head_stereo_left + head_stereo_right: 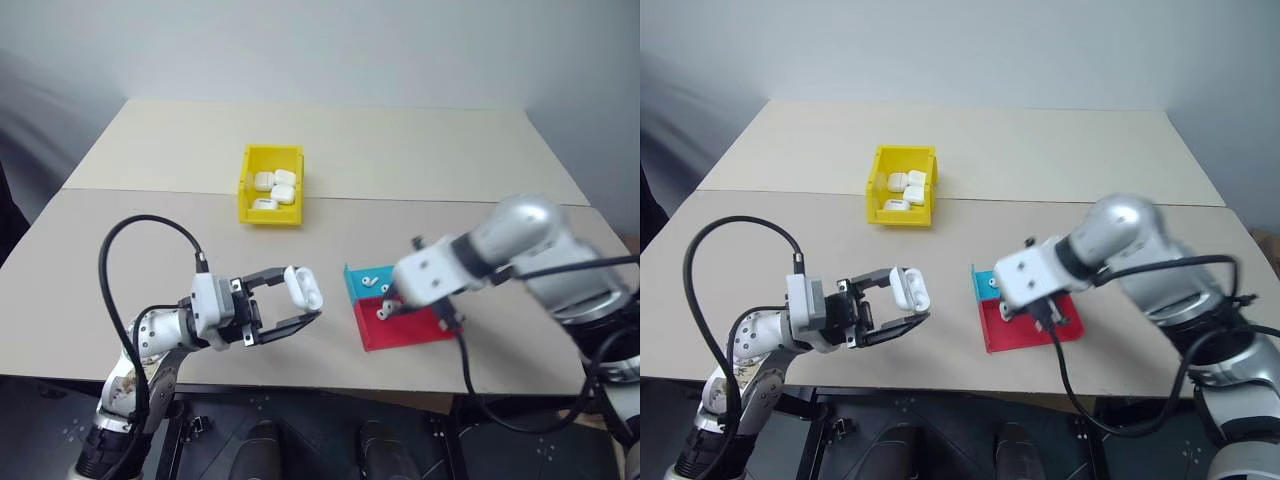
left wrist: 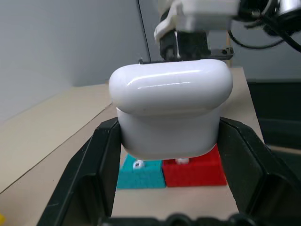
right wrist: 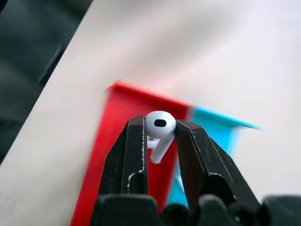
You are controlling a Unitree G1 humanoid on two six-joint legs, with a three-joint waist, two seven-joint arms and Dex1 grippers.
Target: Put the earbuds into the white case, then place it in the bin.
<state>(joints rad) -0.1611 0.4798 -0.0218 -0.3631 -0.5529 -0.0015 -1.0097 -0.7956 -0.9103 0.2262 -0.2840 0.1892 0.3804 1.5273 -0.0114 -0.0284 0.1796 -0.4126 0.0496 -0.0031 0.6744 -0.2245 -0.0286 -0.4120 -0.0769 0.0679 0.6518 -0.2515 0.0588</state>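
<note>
The earbud (image 3: pixel 161 127) is hanging high above the red tray (image 3: pixel 108 146). My right gripper should lift the earbud about 5 cm and carry it about 4 cm toward the white case in my left gripper first, and then let go of it.
My left gripper (image 1: pixel 306 296) is shut on the white case (image 1: pixel 303 286), holding it above the table's front left. From the left wrist the case (image 2: pixel 171 113) sits between both black fingers (image 2: pixel 101 160). My right gripper (image 3: pixel 159 126) is shut on one earbud (image 3: pixel 161 121), head up and stem down between the tips. In the head views the right hand (image 1: pixel 430 275) hangs above the two small trays. Another earbud (image 1: pixel 368 281) lies in the blue tray (image 1: pixel 355 272), and one (image 1: pixel 382 313) lies in the red tray (image 1: pixel 405 332). The yellow bin (image 1: pixel 247 180) stands further back at the centre.
Several white cases (image 1: pixel 275 187) lie inside the bin. The blue and red trays sit side by side near the table's front edge, right of the held case. Black cables loop from both arms. A seam runs across the table under the bin.
</note>
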